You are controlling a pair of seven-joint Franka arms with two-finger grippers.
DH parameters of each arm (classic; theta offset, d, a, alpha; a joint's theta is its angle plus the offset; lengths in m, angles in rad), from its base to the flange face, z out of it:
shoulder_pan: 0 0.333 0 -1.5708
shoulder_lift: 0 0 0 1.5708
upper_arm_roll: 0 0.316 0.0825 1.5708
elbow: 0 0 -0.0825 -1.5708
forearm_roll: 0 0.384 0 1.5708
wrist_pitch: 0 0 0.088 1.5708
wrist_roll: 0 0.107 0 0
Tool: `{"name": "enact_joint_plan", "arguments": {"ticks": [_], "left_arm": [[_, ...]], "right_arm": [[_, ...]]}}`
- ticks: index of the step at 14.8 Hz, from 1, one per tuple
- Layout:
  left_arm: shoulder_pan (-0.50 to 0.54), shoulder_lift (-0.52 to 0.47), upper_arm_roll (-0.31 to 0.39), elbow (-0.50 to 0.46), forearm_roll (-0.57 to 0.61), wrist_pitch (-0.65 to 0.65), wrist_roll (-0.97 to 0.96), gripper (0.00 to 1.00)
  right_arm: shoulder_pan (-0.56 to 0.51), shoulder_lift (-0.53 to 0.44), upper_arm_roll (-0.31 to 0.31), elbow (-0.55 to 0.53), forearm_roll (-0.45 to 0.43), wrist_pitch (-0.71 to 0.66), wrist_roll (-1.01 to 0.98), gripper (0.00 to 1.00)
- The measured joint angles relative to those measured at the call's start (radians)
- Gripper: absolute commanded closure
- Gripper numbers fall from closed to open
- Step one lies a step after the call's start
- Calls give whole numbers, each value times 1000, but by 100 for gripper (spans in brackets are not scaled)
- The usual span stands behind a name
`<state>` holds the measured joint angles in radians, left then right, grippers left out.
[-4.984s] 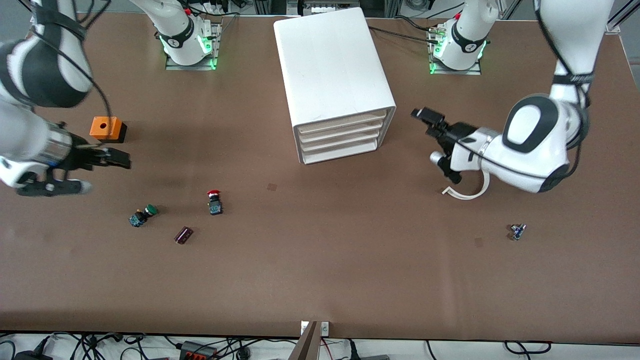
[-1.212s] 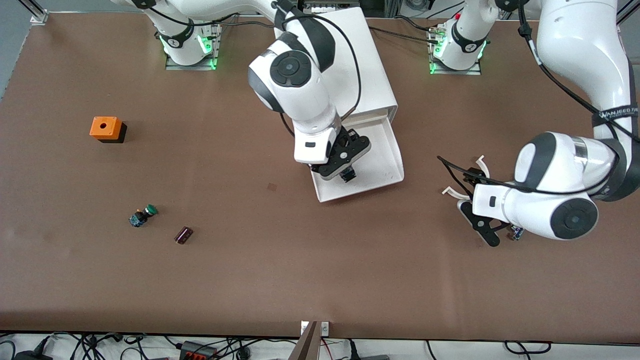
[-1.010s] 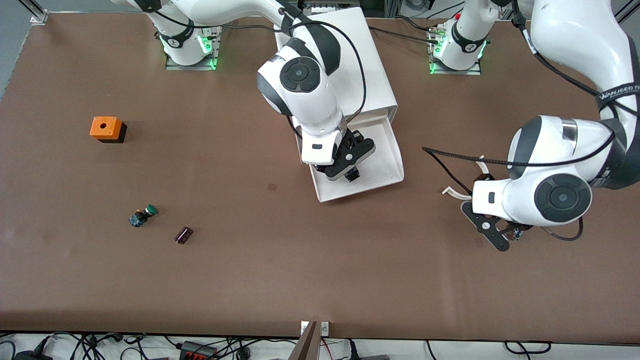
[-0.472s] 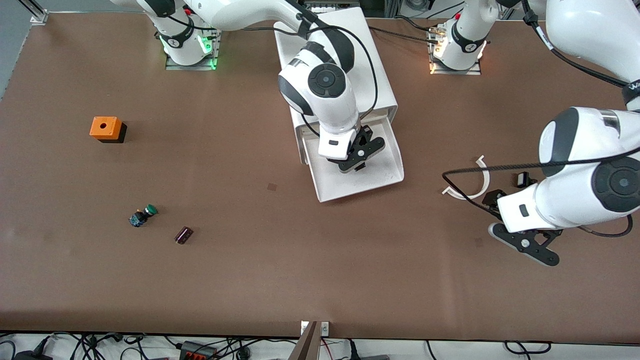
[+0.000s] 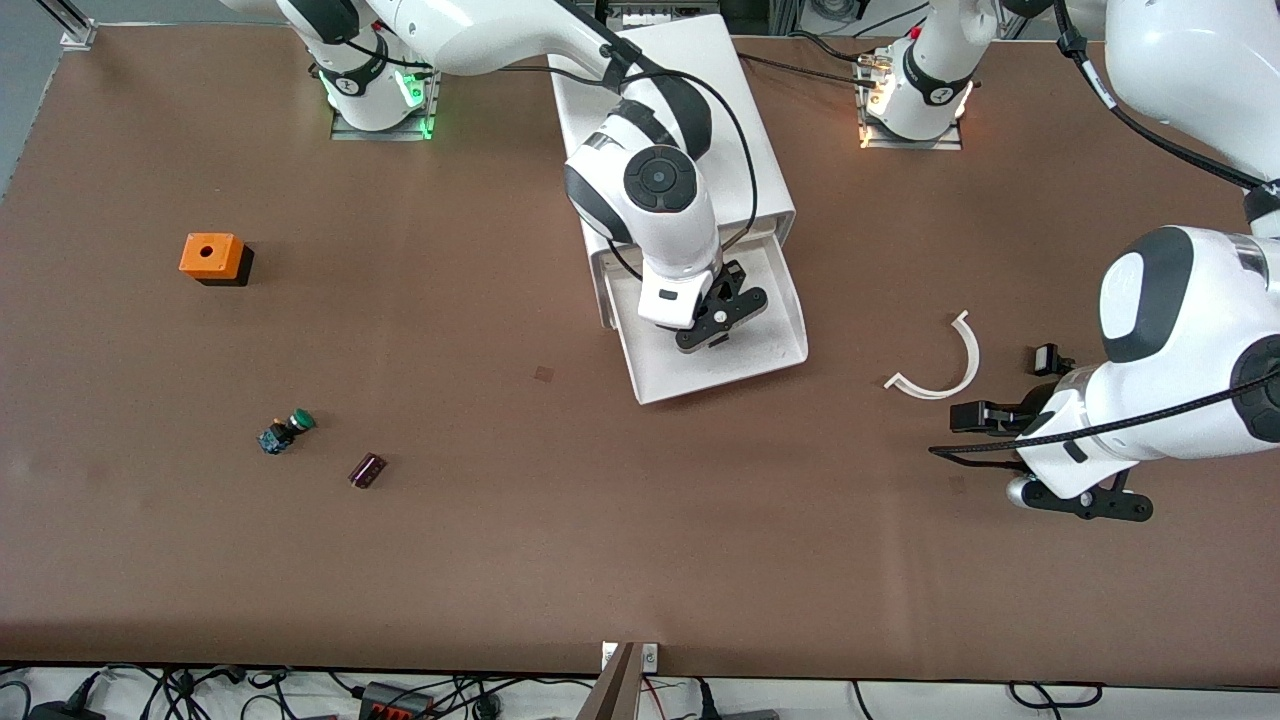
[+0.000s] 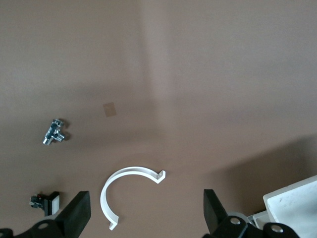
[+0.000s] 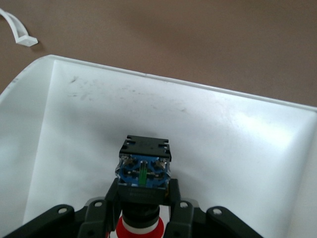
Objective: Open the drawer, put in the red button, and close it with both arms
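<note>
I should open my right gripper now, because the button's blue end [image 7: 142, 170] is low over the bottom of the drawer and the button would drop into the drawer.
The white cabinet [image 5: 670, 120] stands mid-table with one drawer [image 5: 775, 360] pulled out toward the front camera. My right gripper [image 5: 722, 318] hangs over the open drawer [image 7: 89, 124], shut on the red button [image 7: 143, 171]; its blue and black body points into the tray and its red cap sits between the fingers [image 7: 111, 201]. In the front view the button is hidden under the hand. My left gripper [image 5: 1000, 420] is open and empty, high over the table toward the left arm's end, beside a white plastic arc [image 6: 126, 191].
The green-capped button [image 5: 284, 432] and a dark cylinder [image 5: 367, 469] lie toward the right arm's end, the orange cube [image 5: 211, 257] farther from the camera. The white arc [image 5: 940, 365], a small metal fitting [image 6: 53, 132] and a small black and white part [image 6: 45, 202] lie near the left gripper.
The drawer was pulled out and my right gripper took the red button from the table and carried it over the drawer. My left arm swung away from the cabinet toward its table end.
</note>
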<state>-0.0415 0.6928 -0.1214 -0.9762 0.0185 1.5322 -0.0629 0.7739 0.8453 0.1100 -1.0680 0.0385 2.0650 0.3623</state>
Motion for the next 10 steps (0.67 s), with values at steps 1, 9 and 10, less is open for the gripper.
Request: {"name": "enact_joint_plan", "arguments": {"ticks": [1, 9, 10], "left_arm": [[-1, 0, -1, -1, 0, 0, -6, 0], [-20, -6, -2, -3, 0, 0, -36, 0], [-20, -6, -2, -4, 0, 0, -36, 0]], "right_arm": [[0, 0, 0, 0, 0, 0, 14, 100], [-7, 0, -6, 5, 0, 0, 34, 0], [-7, 0, -6, 9, 0, -1, 43, 0]]}}
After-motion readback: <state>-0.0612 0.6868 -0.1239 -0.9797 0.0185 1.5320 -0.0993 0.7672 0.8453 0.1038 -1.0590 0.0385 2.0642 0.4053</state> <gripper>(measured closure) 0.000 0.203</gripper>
